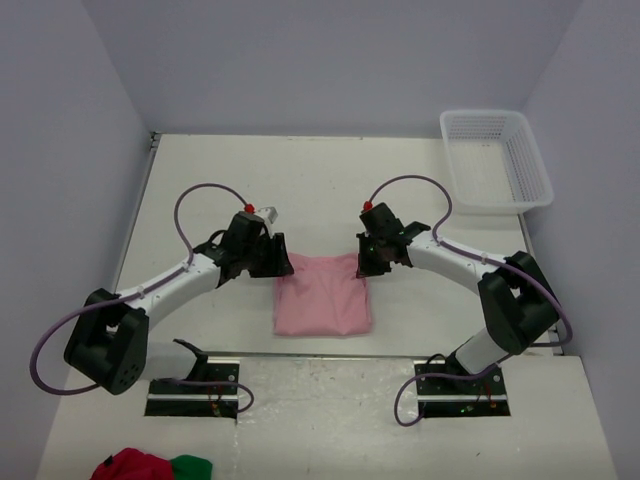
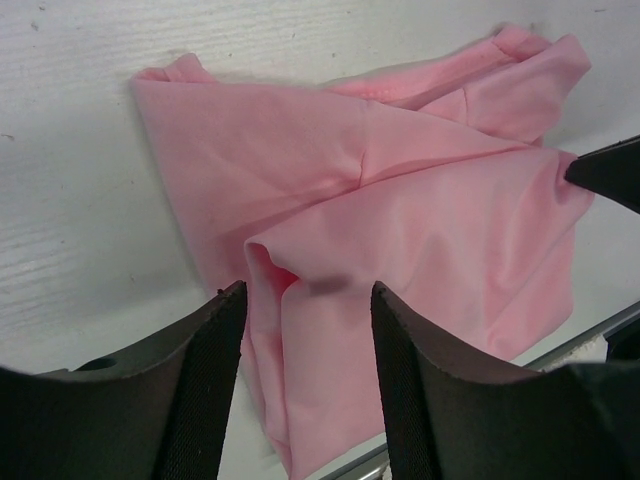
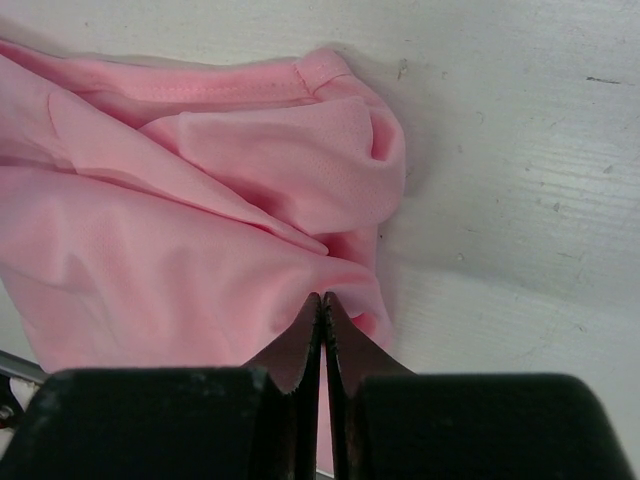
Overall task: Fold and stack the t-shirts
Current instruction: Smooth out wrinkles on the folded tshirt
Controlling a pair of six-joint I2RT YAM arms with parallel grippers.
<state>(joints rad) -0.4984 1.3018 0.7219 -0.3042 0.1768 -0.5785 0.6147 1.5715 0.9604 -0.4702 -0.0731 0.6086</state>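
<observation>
My left gripper needs to lower before closing on the t-shirt's fold: the open fingers hover above the fold, shadow showing below.
A light pink t-shirt (image 1: 322, 295) lies folded into a rough square on the white table between the two arms. My left gripper (image 1: 280, 262) is at its far left corner. In the left wrist view the left gripper (image 2: 305, 300) is open and empty, its fingers (image 2: 215, 370) straddling a raised fold of the t-shirt (image 2: 420, 200). My right gripper (image 1: 366, 262) is at the far right corner. In the right wrist view the right gripper (image 3: 322, 297) is shut, its tips pinching a pucker of the t-shirt (image 3: 180, 250) near the edge.
A white mesh basket (image 1: 495, 160) stands at the far right corner of the table. A red and green cloth heap (image 1: 145, 467) lies at the near left, below the arm bases. Grey walls enclose the table on three sides.
</observation>
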